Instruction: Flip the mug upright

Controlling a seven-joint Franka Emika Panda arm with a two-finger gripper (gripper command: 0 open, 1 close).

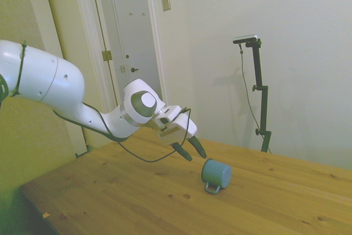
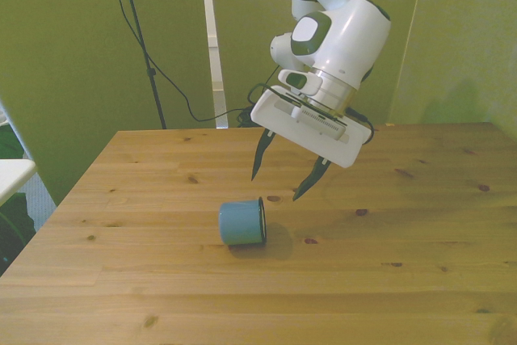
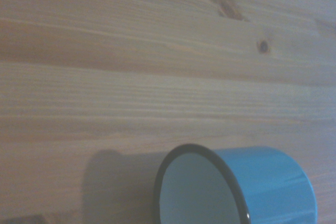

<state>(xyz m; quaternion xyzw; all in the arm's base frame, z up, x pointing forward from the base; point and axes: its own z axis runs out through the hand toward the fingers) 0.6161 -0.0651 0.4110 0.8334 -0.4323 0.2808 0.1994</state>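
Observation:
The mug's round body (image 2: 240, 223) curves away on its side. My gripper will next grip the mug's dark rim (image 2: 262, 220), because the mug's thin side has two facing sides there.
The teal-blue mug (image 1: 216, 174) lies on its side on the wooden table (image 1: 137, 202), its thin loop handle (image 1: 212, 189) resting against the tabletop. In the front view the mug (image 2: 242, 222) has its dark-rimmed mouth turned toward the front view's right. The wrist view shows the mug (image 3: 262, 182) from close by, with its pale inside open to the camera. My gripper (image 1: 196, 156) hangs tilted just above the table beside the mug's mouth, open, with nothing between its fingers. From the front, the gripper (image 2: 276, 187) sits slightly behind and above the mug, apart from it.
The table (image 2: 404, 280) carries only the mug. Its edges run close on the front view's left and along the far side. A white object (image 2: 12, 175) stands off the table at the front view's left. A door (image 1: 132, 42) and a wall stand behind.

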